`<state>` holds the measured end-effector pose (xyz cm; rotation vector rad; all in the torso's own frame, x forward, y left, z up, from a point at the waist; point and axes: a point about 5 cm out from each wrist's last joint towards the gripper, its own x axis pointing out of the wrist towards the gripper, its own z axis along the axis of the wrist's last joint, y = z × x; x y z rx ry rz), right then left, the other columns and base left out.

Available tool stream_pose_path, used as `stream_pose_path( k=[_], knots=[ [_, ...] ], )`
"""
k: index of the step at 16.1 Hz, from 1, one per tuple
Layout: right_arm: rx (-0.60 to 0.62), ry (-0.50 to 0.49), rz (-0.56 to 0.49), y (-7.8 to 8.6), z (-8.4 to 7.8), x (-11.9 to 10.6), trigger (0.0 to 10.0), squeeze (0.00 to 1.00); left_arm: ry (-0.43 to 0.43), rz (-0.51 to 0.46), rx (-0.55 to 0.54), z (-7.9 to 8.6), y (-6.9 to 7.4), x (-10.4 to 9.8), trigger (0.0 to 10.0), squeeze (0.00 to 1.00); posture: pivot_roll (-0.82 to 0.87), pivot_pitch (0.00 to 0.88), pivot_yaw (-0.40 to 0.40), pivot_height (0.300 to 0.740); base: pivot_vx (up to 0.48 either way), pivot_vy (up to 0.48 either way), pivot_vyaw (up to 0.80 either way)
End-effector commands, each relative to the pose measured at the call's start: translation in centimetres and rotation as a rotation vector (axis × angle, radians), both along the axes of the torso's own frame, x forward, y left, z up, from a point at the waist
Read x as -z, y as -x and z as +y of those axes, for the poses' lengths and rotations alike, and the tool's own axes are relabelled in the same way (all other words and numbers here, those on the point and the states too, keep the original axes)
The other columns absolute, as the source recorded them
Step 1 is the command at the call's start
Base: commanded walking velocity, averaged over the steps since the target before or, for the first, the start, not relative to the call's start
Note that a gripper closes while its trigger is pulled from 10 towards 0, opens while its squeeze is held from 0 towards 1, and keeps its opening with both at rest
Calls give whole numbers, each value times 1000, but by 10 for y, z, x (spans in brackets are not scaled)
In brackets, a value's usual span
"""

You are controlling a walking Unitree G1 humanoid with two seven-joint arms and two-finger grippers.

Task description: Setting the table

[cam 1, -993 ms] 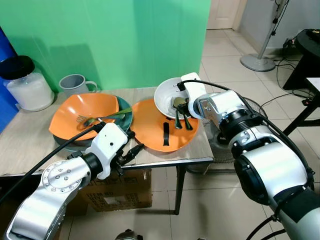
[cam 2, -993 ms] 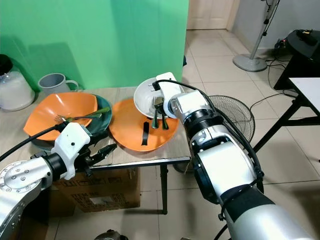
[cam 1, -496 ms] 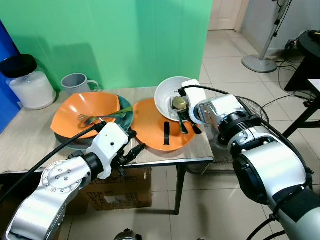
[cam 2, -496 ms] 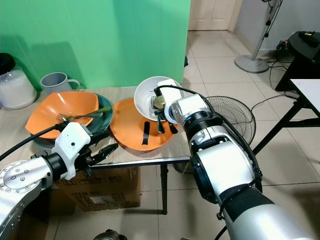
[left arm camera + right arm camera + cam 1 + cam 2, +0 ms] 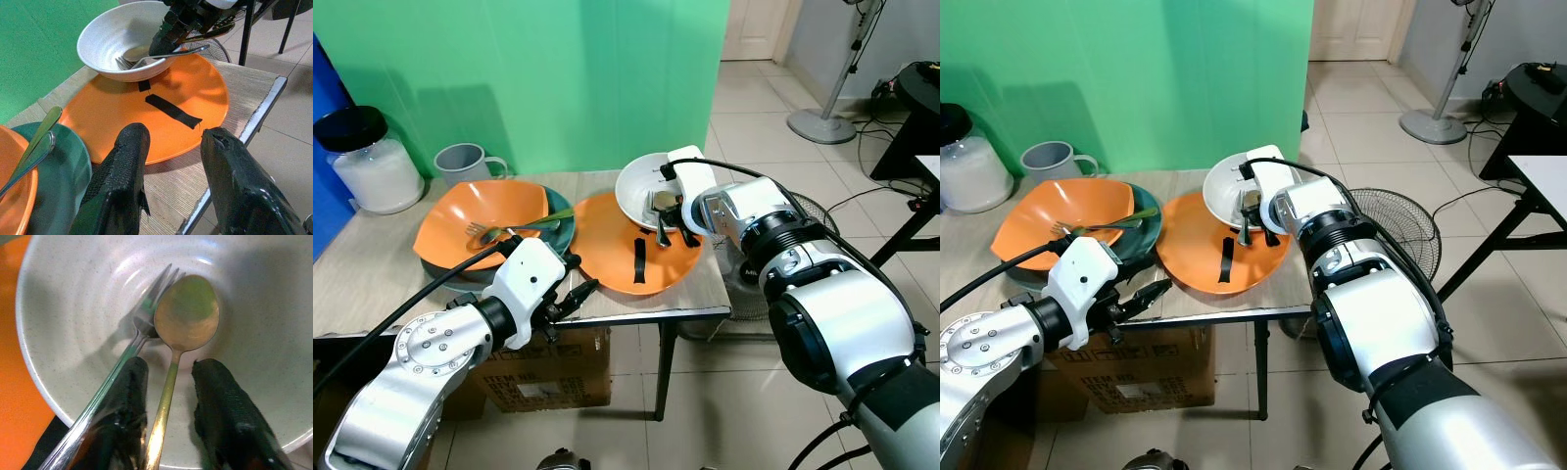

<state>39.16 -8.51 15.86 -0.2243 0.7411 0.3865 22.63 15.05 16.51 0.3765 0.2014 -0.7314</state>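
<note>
My right gripper grips the gold spoon by its handle (image 5: 167, 390) next, where a gap opens, since the fork's head (image 5: 149, 306) lies against the spoon's round end.
A white bowl (image 5: 636, 183) rests on the far edge of an orange plate (image 5: 612, 250) near the table's right end. A gold spoon (image 5: 187, 308) and a silver fork (image 5: 143, 323) lie in the bowl, handles over the near rim. My right gripper (image 5: 674, 229) is at that rim, open, with the spoon handle between its fingers (image 5: 128, 406) and the fork handle just outside one of them. My left gripper (image 5: 175, 133) hovers open over the table's front edge, just short of the plate. A black strip (image 5: 173, 110) lies on the plate.
At the left stands a stack of an orange dish (image 5: 470, 220) on a teal plate (image 5: 558, 220), holding a fork and a green-handled spoon. Behind are a grey mug (image 5: 460, 162) and a black-lidded jar (image 5: 367, 166). A cardboard box (image 5: 548, 377) sits under the table, and a floor fan (image 5: 1391, 230) to the right.
My right gripper dipped outward over the plate half a second ago and has come back to the bowl's near rim. The left arm has stayed put.
</note>
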Motion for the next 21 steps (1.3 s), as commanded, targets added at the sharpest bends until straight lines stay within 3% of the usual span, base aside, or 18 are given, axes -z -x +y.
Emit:
stream_pose_path(
  k=[1, 2, 3, 6, 7, 8, 10, 21],
  knots=[
    [-5, -1, -20, -2, 2, -6, 10000, 729, -9, -6, 16, -3, -1, -2, 10000, 0, 76, 0, 24, 740, 0, 0, 0],
    [-3, 5, -18, -2, 2, -5, 10000, 682, -10, -6, 16, -3, -1, -2, 10000, 0, 76, 0, 24, 740, 0, 0, 0],
    [-1, 4, -11, -2, 2, -5, 10000, 0, -10, -8, 16, -3, -1, -2, 10000, 0, 77, 0, 25, 740, 0, 0, 0],
    [13, -5, 1, -1, 1, -3, 10000, 0, -11, -8, 18, -3, -1, -2, 10000, 0, 77, 0, 26, 740, 0, 0, 0],
    [17, -9, 3, -1, 1, -3, 7059, 0, -11, -8, 18, -3, -1, -2, 10000, 0, 76, 0, 26, 740, 0, 0, 0],
    [19, -12, 3, -1, 1, -3, 3333, 0, -11, -8, 18, -3, -1, -2, 10000, 0, 75, 0, 24, 740, 0, 0, 0],
    [20, -17, 5, -1, 1, -3, 0, 0, -12, -9, 16, -3, -1, -1, 10000, 0, 75, 0, 23, 740, 0, 0, 0],
    [37, -34, 0, -2, 0, -5, 0, 0, -11, -15, 16, -5, -3, 0, 10000, 0, 74, 0, 19, 740, 0, 0, 0]
  ],
)
